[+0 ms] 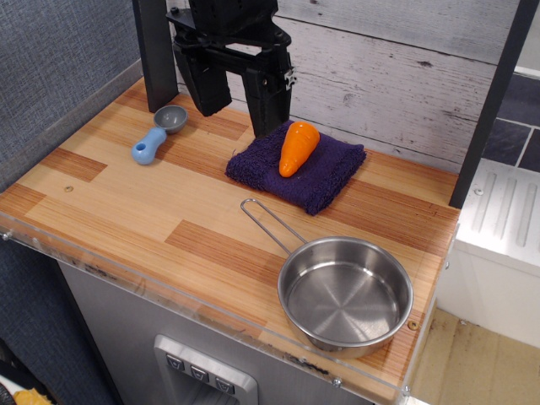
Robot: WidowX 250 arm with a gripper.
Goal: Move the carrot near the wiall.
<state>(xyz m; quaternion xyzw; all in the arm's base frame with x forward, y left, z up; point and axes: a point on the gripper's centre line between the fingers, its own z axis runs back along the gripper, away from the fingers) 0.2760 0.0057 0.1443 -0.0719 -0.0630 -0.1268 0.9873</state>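
Note:
The robot's gripper should next take hold of the orange carrot around its middle [299, 149], to put it down near the blue-grey woven wall [63, 76].
The bright orange carrot [297, 148] lies on a dark purple cloth [297, 169] at the back middle of the wooden counter, thick end towards the rear. My black gripper [238, 105] hangs just behind and left of the carrot, jaws spread open and empty, its right finger [268, 99] close to the carrot's thick end. The blue-grey woven wall [55, 63] stands along the counter's left side, far from the carrot.
A blue scoop with a grey bowl [159, 133] lies at the back left near the wall. A steel saucepan [344, 291] with a wire handle sits at the front right. A whitewashed plank wall [405, 67] runs behind. A dark post [489, 101] stands at the right edge.

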